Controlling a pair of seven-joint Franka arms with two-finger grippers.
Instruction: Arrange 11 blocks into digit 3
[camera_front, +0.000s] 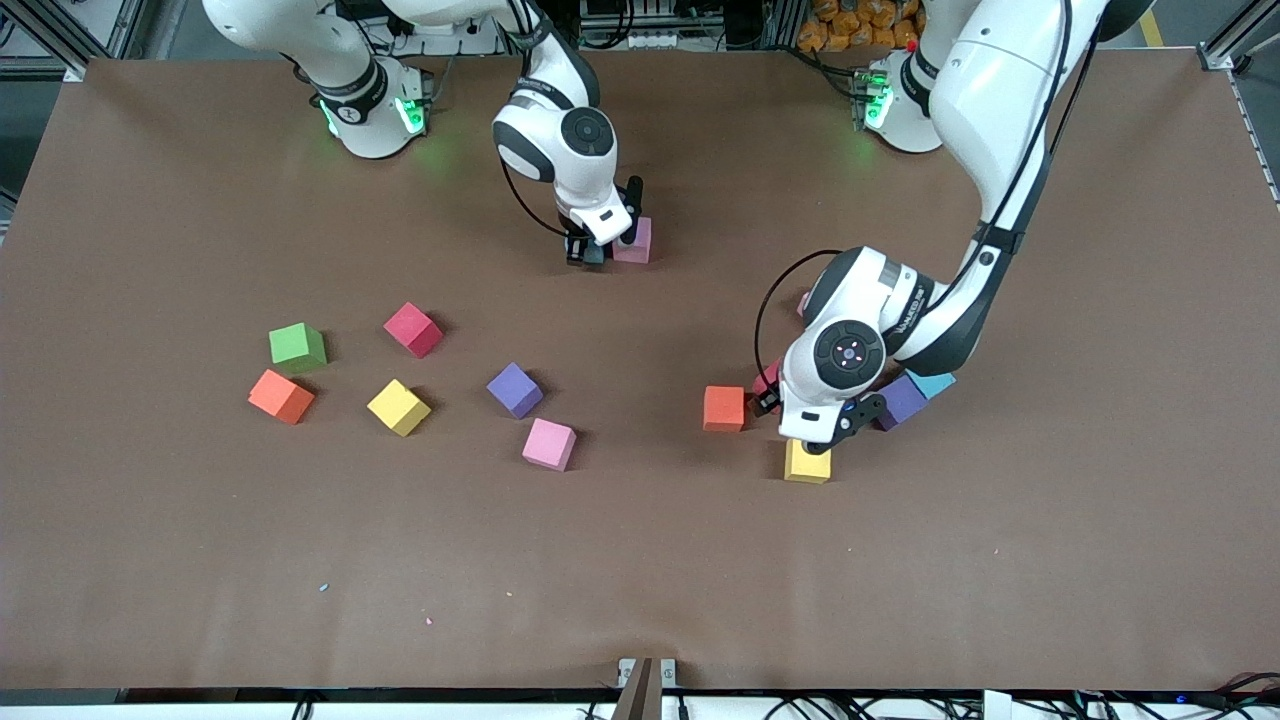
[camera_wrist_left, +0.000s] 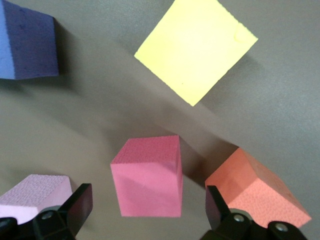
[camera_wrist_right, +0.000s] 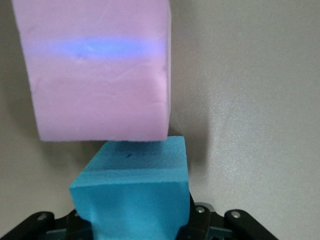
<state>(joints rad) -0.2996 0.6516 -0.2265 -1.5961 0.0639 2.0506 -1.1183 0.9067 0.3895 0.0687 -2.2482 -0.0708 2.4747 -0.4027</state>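
My left gripper's fingers are still above the red-pink block (camera_front: 765, 378) (camera_wrist_left: 147, 175) and closing now would miss, so it is too early to close and lowering comes first.
My right gripper (camera_front: 592, 252) is shut on a light blue block (camera_wrist_right: 132, 192), low at the table beside a pale pink block (camera_front: 634, 240), which fills the right wrist view (camera_wrist_right: 95, 70). My left gripper (camera_front: 772, 393) is open and high above a red-pink block (camera_wrist_left: 147, 175), one finger (camera_wrist_left: 80, 200) on each side with gaps. Around it lie an orange block (camera_front: 723, 408), a yellow block (camera_front: 807, 463), a purple block (camera_front: 903, 400), a light blue block (camera_front: 933, 383) and a pale pink block (camera_wrist_left: 32, 192). No digit figure shows.
Toward the right arm's end lie loose cubes: a green cube (camera_front: 297, 346), an orange one (camera_front: 281, 396), a red one (camera_front: 413, 329), a yellow one (camera_front: 398, 407), a purple one (camera_front: 514, 389) and a pink one (camera_front: 549, 444).
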